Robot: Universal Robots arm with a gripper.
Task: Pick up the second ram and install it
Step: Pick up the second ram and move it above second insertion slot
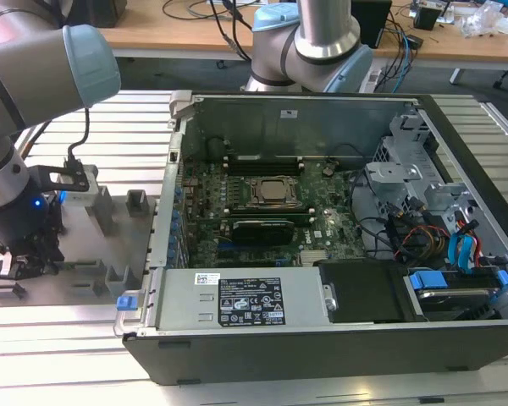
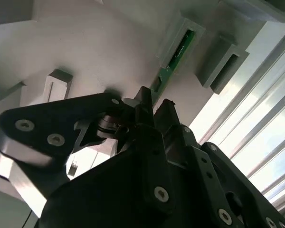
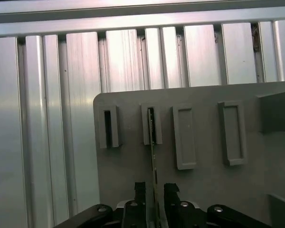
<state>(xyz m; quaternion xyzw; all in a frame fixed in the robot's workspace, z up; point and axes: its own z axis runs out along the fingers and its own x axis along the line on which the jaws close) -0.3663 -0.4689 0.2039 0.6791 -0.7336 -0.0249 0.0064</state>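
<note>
Next, my gripper grabs the ram by its exposed long edge [image 3: 155, 180] to install this second ram in the motherboard's memory slot.
The second ram [image 3: 153, 137] is a thin green-edged stick standing on edge in a slot of the grey fixture plate [image 3: 209, 180]; in the second wrist view, the ram [image 2: 177, 51] runs from a grey block down toward the fingers. My gripper [image 3: 155, 190] straddles the stick's near end, one black finger on each side with a narrow gap to the board, so it is open. In the exterior view, the gripper [image 1: 27, 258] hangs low over the fixture plate [image 1: 85, 254], at the exterior view's left, outside the computer case.
The open computer case [image 1: 322, 313] lies at the exterior view's right, with the motherboard, the CPU socket [image 1: 275, 192] and long black slots [image 1: 262, 161] beside it. Grey fixture blocks [image 1: 137, 203] rise from the plate. The ribbed aluminium table [image 3: 47, 118] lies all around.
</note>
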